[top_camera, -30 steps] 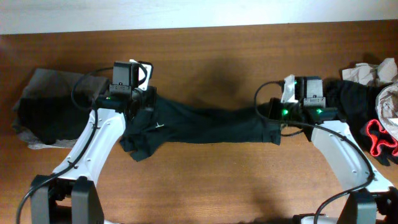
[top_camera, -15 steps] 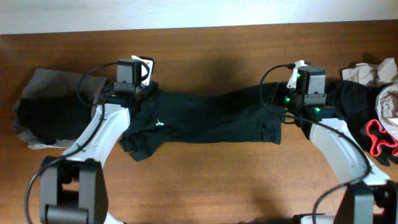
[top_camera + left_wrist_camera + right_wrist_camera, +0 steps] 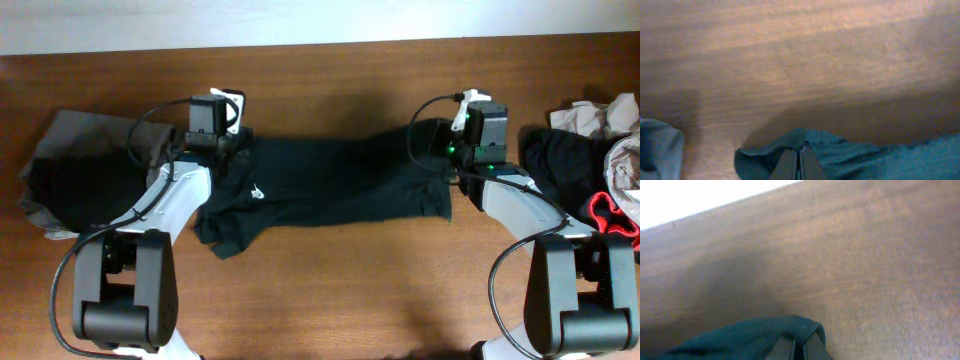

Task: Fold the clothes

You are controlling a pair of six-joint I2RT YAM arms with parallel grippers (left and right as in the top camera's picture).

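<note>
I should let go of the pinched edge of the T-shirt with my right gripper. The T-shirt's body is spread out on the flat table, so the edge would land there.
A black T-shirt (image 3: 330,190) with a small white logo (image 3: 257,190) lies stretched left to right across the middle of the wooden table (image 3: 330,290). My left gripper (image 3: 233,145) is shut on its far left edge. My right gripper (image 3: 442,148) is shut on its far right edge. In the left wrist view the closed fingertips (image 3: 800,152) pinch a raised fold of the T-shirt (image 3: 865,160). The right wrist view has the right gripper (image 3: 799,342) closed under a bunched fold of the T-shirt (image 3: 740,337).
A heap of dark and grey clothes (image 3: 70,180) sits at the left end of the table. At the right end lie a black garment (image 3: 565,165), a red-trimmed one (image 3: 605,215) and beige cloth (image 3: 600,115). A wide strip of bare table lies between both grippers and the table's far edge (image 3: 320,45).
Both grippers have moved toward the far edge of the table, pulling the T-shirt's far edge with them. The shirt now lies wider and flatter.
</note>
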